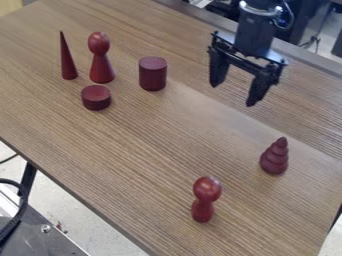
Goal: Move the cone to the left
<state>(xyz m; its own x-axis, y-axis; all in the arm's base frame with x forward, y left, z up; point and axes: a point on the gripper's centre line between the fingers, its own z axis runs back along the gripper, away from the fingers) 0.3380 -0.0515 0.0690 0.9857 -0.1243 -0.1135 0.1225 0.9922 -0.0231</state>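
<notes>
The gripper will next grab the cone (67, 61) by its tiered sides to move it across the table.
The gripper (232, 94) hangs over the upper right part of the wooden table, its two black fingers spread apart with nothing between them. A slim, pointed dark red cone (67, 61) stands upright at the upper left, well to the left of the gripper. Close on its right is a red figure (101, 61) with a cone-shaped lower part and an egg-shaped head.
A tall cylinder (153, 73) and a short round disc (96, 98) stand right of and below the cone. A tiered, tree-like piece (274, 157) is at the right, a round-headed figure (205, 199) at the lower middle. The table's (133, 150) near edge slants down rightward.
</notes>
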